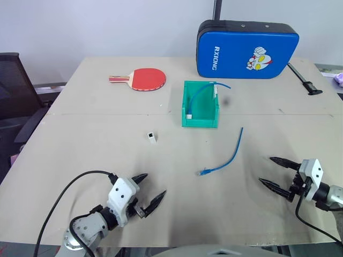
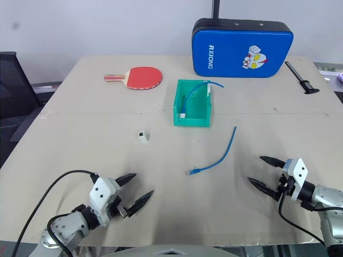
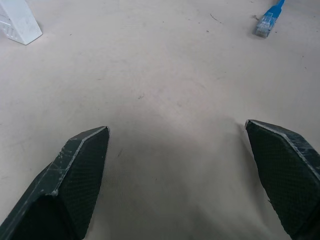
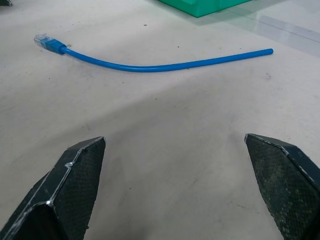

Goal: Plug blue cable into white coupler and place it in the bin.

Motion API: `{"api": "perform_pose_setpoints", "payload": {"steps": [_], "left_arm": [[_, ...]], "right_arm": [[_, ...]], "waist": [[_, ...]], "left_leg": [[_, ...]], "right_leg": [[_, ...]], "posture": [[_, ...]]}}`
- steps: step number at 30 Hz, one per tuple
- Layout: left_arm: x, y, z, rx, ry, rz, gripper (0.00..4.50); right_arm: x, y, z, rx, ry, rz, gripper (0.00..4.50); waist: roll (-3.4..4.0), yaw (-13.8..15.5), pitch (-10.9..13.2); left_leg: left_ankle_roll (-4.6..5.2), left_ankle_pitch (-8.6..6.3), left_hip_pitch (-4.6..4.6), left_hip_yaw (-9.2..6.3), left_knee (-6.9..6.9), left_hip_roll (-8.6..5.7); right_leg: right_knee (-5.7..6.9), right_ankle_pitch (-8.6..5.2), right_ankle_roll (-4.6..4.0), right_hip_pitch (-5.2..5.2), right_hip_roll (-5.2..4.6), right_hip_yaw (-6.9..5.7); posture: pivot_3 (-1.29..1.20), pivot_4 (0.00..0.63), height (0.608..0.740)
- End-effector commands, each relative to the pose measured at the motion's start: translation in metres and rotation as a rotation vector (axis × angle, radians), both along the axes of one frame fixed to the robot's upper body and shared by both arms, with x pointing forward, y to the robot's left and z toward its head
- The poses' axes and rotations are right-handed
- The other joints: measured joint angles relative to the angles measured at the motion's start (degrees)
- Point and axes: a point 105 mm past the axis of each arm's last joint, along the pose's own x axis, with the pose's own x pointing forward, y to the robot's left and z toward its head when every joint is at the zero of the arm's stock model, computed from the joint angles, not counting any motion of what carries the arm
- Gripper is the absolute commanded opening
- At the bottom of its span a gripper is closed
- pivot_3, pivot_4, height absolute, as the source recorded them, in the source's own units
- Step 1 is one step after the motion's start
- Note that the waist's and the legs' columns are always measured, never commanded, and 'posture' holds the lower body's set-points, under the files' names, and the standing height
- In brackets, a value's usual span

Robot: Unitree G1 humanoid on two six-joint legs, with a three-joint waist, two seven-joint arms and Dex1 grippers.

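Note:
The white coupler's dark socket (image 1: 150, 135) should stay free to take the loose blue cable's plug, so next I should grab the white coupler by its sides with my left gripper.
The blue cable (image 1: 226, 157) lies loose on the table right of centre, gently curved, its clear plug (image 4: 42, 40) at the near end. The white coupler (image 1: 153, 137) stands alone left of centre, its dark socket showing. Behind them sits the green bin (image 1: 185, 110), and inside it rests another blue cable joined to a white block (image 1: 201, 95). My left gripper (image 1: 151, 190) hovers open over bare table at the near left, well short of the coupler (image 3: 17, 22). My right gripper (image 1: 271, 172) is open at the near right, pointing toward the cable with nothing between its fingers.
A red table-tennis paddle (image 1: 142, 78) lies at the back left and a blue padded case (image 1: 246, 48) stands at the back. A black tool (image 1: 304, 80) lies at the far right edge. A dark chair (image 1: 13, 85) stands left of the table.

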Motion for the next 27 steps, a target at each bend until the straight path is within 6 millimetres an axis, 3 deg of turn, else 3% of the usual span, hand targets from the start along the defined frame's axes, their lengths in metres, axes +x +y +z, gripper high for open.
{"api": "perform_pose_setpoints", "payload": {"steps": [1, 20, 27], "left_arm": [[0.003, 0.004, -0.001, 0.014, 0.012, 0.000, 4.50], [0.012, -0.003, 0.012, 0.017, 0.012, -0.028, 4.50], [0.014, -0.003, 0.018, 0.035, 0.001, -0.085, 4.50]], "right_arm": [[0.000, -0.005, 0.008, -0.014, -0.043, -0.008, 4.41], [-0.001, 0.002, 0.008, -0.031, -0.050, -0.003, 4.41], [0.006, 0.038, 0.031, -0.014, -0.093, 0.148, 4.41]], "waist": [[0.00, 0.03, 0.00], [-0.03, 0.06, 0.01], [-0.04, 0.01, 0.02]], "left_leg": [[0.00, 0.00, 0.00, 0.00, 0.00, 0.00], [0.01, -0.01, -0.02, -0.01, 0.00, -0.01], [0.01, 0.00, -0.01, -0.03, 0.00, 0.00]], "right_leg": [[0.00, 0.00, 0.00, 0.00, 0.00, 0.00], [-0.01, 0.01, 0.00, 0.00, -0.02, -0.01], [0.01, 0.01, -0.01, 0.00, 0.00, -0.02]], "posture": [[0.00, 0.150, 0.681], [0.00, 0.150, 0.681], [0.00, 0.150, 0.681]]}}
